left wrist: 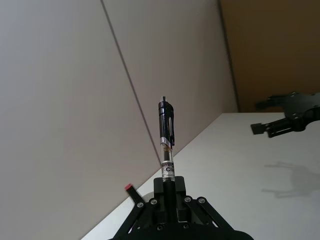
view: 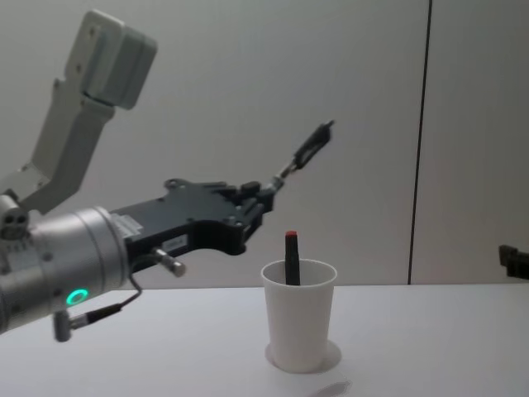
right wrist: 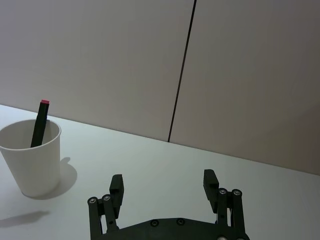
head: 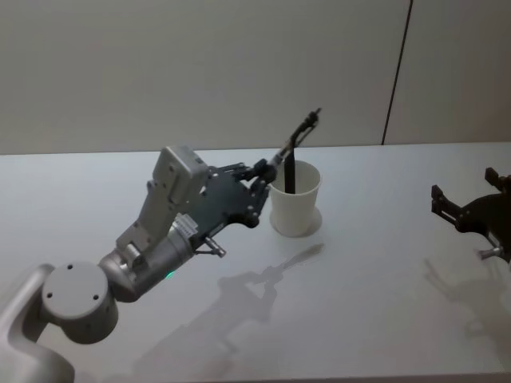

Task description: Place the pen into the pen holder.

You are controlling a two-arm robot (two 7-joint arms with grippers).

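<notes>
The pen's lower end is covered by my left gripper's fingers, so my right gripper needs to grab the pen by its loose upper clip end (view: 315, 144) (head: 306, 126) next.
My left gripper (head: 266, 169) is shut on the lower end of the pen (head: 297, 137), a black clicker pen with a clear barrel. The pen slants upward, its clip end high above the pen holder (head: 295, 203), a white paper cup standing upright on the table. In the chest view the gripper (view: 263, 192) hangs above and to the left of the cup (view: 299, 327), and the pen (view: 307, 150) touches nothing else. The left wrist view shows the pen (left wrist: 166, 135) sticking out from between the fingers (left wrist: 169, 187). My right gripper (head: 463, 185) rests open at the far right.
A black marker with a red end (view: 291, 258) stands inside the cup (right wrist: 31, 157), leaning on its rim. The white table (head: 375, 303) runs back to a plain wall with a dark vertical seam (head: 397, 72). The right gripper (right wrist: 163, 180) holds nothing.
</notes>
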